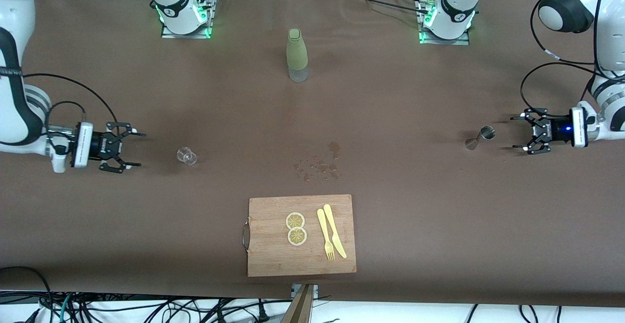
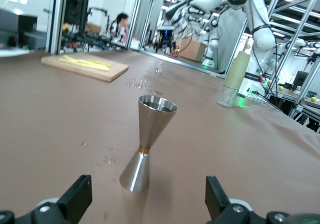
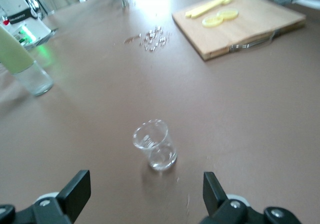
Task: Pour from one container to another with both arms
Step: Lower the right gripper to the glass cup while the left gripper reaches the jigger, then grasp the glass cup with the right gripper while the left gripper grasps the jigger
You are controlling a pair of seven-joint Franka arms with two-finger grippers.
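My right gripper grabs the small clear glass by its side [image 3: 160, 150] next. That leaves the small clear glass's open rim [image 3: 150, 133] free to pour from into the jigger.
A steel double-cone jigger [image 1: 481, 136] [image 2: 149, 141] stands upright on the brown table near the left arm's end. My left gripper [image 1: 516, 132] [image 2: 147, 199] hangs low beside it, open, with nothing between its fingers. A small clear glass [image 1: 186, 155] [image 3: 155, 145] stands upright near the right arm's end. My right gripper [image 1: 139, 150] [image 3: 145, 191] is higher than the glass and a short way from it, open and holding nothing. Both grippers point toward the table's middle.
A pale green bottle [image 1: 297, 54] with a clear base stands between the two arm bases. Spilled drops [image 1: 320, 167] lie mid-table. A wooden cutting board [image 1: 263, 254] nearer the front camera carries two lemon slices [image 1: 296, 228], a yellow fork and a knife.
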